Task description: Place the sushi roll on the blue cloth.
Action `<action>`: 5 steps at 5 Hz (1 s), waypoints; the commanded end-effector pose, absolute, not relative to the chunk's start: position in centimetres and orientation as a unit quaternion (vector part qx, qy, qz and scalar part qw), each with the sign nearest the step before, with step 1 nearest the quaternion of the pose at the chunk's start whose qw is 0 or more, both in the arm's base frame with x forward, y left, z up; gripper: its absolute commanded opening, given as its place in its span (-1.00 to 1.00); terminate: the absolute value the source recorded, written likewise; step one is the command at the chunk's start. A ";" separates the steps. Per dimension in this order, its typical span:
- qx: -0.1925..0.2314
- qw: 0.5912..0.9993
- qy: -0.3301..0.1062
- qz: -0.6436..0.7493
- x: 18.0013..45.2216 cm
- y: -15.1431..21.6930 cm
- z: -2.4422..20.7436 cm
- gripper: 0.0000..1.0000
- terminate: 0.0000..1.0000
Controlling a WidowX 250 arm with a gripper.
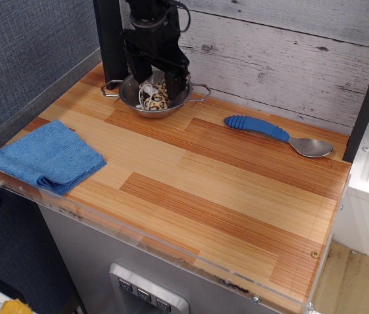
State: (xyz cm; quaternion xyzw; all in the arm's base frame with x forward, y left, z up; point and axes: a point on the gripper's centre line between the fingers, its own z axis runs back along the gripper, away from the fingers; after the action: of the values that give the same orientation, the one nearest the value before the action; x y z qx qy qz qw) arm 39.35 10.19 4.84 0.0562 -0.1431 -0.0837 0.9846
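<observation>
I will next grab the leopard-print soft object by its spotted body [158,100] with my gripper. Then I will put the object on the blue cloth [44,157].
The soft toy [154,97], tan with dark spots and a white tuft, lies inside a steel bowl [173,108] at the back left of the wooden table. My black gripper [156,80] hangs directly over the bowl, open, with one finger on each side of the toy and its fingertips [178,84] down at rim height. The gripper hides the toy's upper part. I cannot tell whether the fingers touch the toy. The blue cloth [44,157] lies folded at the front left corner, far from the gripper.
A blue-handled spoon [275,133] lies at the back right. A black post [108,39] stands behind the bowl on the left. A wooden plank wall runs along the back. A clear plastic lip [139,243] edges the table's front.
</observation>
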 end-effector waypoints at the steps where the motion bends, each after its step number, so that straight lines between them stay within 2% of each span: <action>1: 0.056 0.982 -0.148 -0.101 40.7 10.1 4.6 1.00 -1.00; 2: 0.068 0.981 -0.148 -0.108 40.4 10.2 3.8 -1.00 -1.00; 5: 0.062 0.980 -0.144 -0.123 40.2 9.1 4.5 -1.00 -1.00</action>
State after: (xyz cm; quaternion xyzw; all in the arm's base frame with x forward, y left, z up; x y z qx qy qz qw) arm 39.84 9.39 2.51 0.0525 -0.1234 -0.1173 0.9840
